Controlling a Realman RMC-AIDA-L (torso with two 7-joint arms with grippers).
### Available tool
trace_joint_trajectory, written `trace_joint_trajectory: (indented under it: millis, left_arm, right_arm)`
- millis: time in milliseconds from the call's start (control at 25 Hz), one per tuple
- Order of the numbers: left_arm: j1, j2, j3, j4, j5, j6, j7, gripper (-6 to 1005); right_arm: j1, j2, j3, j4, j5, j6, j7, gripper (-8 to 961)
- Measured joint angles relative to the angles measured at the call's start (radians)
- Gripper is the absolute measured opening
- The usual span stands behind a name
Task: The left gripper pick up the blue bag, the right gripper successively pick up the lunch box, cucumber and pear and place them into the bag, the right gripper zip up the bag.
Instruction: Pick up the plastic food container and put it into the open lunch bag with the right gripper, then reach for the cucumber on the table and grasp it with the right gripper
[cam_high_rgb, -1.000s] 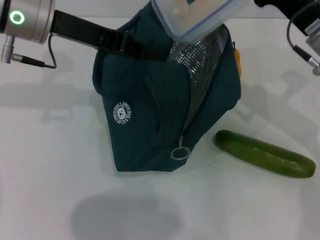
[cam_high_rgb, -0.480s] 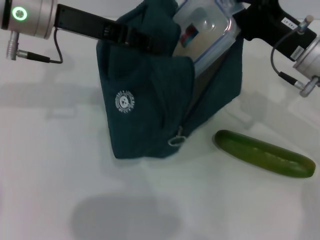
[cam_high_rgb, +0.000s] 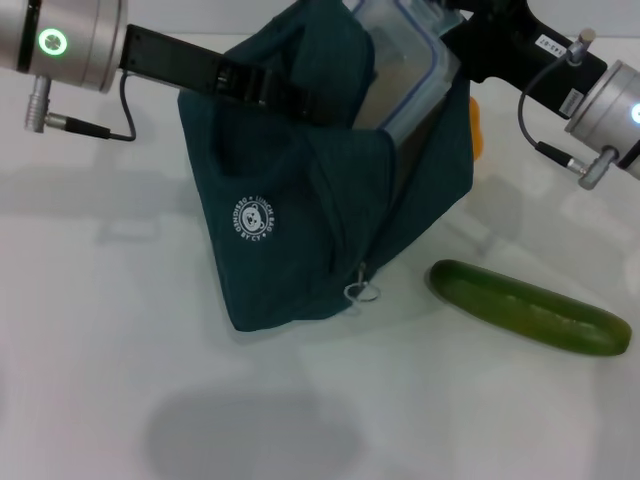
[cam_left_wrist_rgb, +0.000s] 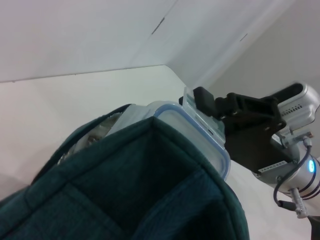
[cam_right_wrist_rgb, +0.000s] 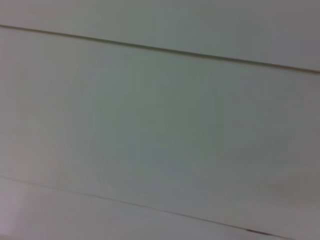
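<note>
The lunch box's lower end (cam_high_rgb: 390, 115) is inside the bag's opening (cam_high_rgb: 420, 150). My right gripper should open now, as the lunch box would stay in the bag.
The blue bag (cam_high_rgb: 300, 230) stands tilted on the white table, and my left gripper (cam_high_rgb: 300, 100) is shut on its top edge from the left. The lunch box (cam_high_rgb: 400, 70) is on edge, partly sunk into the bag's open mouth. At the box's upper end, my right gripper (cam_high_rgb: 455, 35) is shut on it. The left wrist view shows the bag (cam_left_wrist_rgb: 150, 200), the lunch box's blue rim (cam_left_wrist_rgb: 200, 135) and the right gripper (cam_left_wrist_rgb: 206, 100) clamped on the box. The cucumber (cam_high_rgb: 530, 305) lies right of the bag. An orange sliver of the pear (cam_high_rgb: 479, 125) shows behind the bag.
The bag's ring zip pull (cam_high_rgb: 362, 292) hangs low on its front seam. White table (cam_high_rgb: 120, 380) extends in front and to the left of the bag. The right wrist view shows only a plain pale surface.
The lunch box came down from above the bag, turned on edge and slid deeper into the opening with the right gripper. The bag shifted slightly under the left gripper.
</note>
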Motion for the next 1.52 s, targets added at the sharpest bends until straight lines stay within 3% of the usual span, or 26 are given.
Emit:
trace_joint_trajectory:
  millis: [200, 480, 720, 960, 1160, 1200, 1520]
  left_arm:
    - [0.000, 0.001, 0.000, -0.009, 0.002, -0.003, 0.003, 44]
    - [0.004, 0.004, 0.000, -0.014, 0.002, -0.008, 0.003, 44]
    - [0.017, 0.004, 0.000, -0.020, 0.004, -0.027, 0.003, 44]
    - [0.036, 0.001, -0.007, -0.027, 0.004, -0.039, 0.006, 43]
    - [0.045, -0.003, -0.008, -0.053, 0.004, -0.062, 0.026, 43]
    - [0.049, -0.003, -0.010, -0.061, 0.004, -0.069, 0.032, 43]
    - [0.066, -0.005, -0.011, -0.075, 0.000, -0.086, 0.044, 43]
  right_arm:
    - [-0.001, 0.000, 0.001, 0.003, 0.000, -0.008, 0.008, 127]
    - [-0.033, 0.000, 0.003, -0.008, 0.005, -0.079, 0.025, 327]
    - [-0.126, 0.000, 0.014, -0.087, 0.013, -0.167, 0.026, 560]
    - [-0.242, -0.007, -0.035, -0.227, 0.001, -0.207, 0.022, 677]
    - [-0.369, -0.041, -0.148, -0.399, -0.034, -0.167, -0.036, 685]
    - [-0.391, -0.064, -0.159, -0.440, -0.086, -0.158, -0.073, 686]
    - [-0.391, -0.147, -0.161, -0.570, -0.363, -0.154, -0.130, 699]
